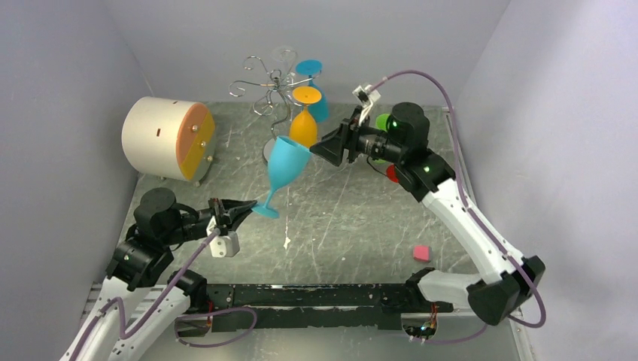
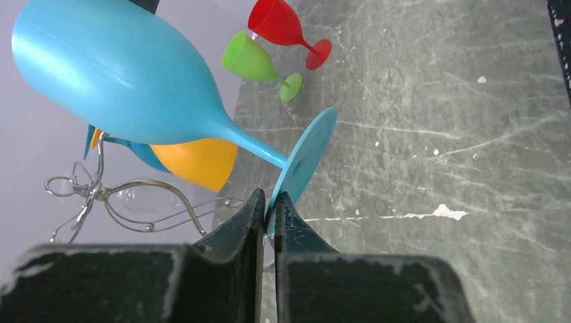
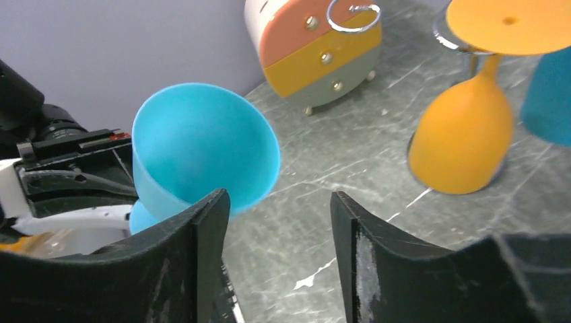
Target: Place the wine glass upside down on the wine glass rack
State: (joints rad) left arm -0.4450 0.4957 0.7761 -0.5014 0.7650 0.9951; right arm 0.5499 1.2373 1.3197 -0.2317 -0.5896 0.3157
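Observation:
My right gripper will next grab the blue wine glass by the edge of its round foot (image 1: 268, 213), so its stem stays free for the rack (image 1: 272, 84).
My left gripper (image 1: 253, 204) is shut on the round foot of a light blue wine glass (image 1: 286, 167) and holds it up, tilted, with the bowl pointing toward the rack; it also shows in the left wrist view (image 2: 128, 84). My right gripper (image 1: 317, 148) is open, its jaws just right of the bowl's rim, apart from it. In the right wrist view the blue bowl (image 3: 202, 151) sits beside the left finger. The silver wire wine glass rack (image 1: 272, 84) stands at the back, with an orange glass (image 1: 304, 120) and a blue glass (image 1: 312, 86) hanging upside down on it.
A cream cylinder with an orange end (image 1: 167, 138) lies at the back left. A green glass (image 2: 259, 64) and a red glass (image 2: 286, 28) stand upright on the table behind my right arm. A small pink cube (image 1: 421, 253) sits at the right.

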